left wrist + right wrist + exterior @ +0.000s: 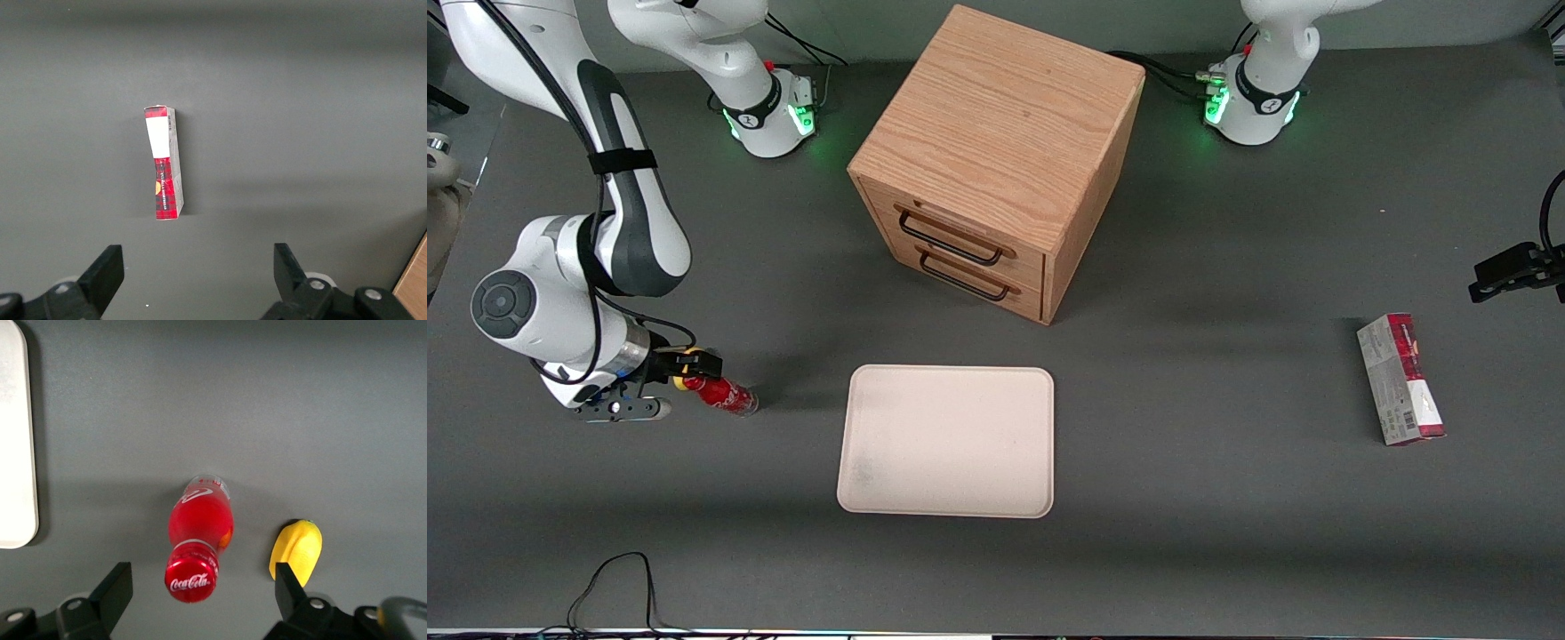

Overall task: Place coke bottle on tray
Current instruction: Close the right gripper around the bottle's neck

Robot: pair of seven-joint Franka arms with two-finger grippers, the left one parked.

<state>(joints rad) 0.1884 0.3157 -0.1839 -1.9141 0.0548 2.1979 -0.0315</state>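
The coke bottle needs to be set on the cream tray. My right gripper will next take hold of the bottle by its red cap [191, 577] for that.
The coke bottle [725, 395] has a red cap, a red label and a clear base, and sits on the grey table beside the tray's short edge, toward the working arm's end. The cream tray [947, 442] is bare; its edge also shows in the right wrist view [15, 433]. My right gripper [679, 386] is open at the bottle's cap end. In the right wrist view the gripper [202, 581] has the bottle [199, 533] cap-first between its two black fingers [112, 592], and neither finger touches it.
A yellow rounded lump [297, 548] lies right beside the bottle, below one finger. A wooden drawer cabinet [996, 151] stands farther from the front camera than the tray. A red-and-grey carton [1400, 378] lies toward the parked arm's end and also shows in the left wrist view [163, 163].
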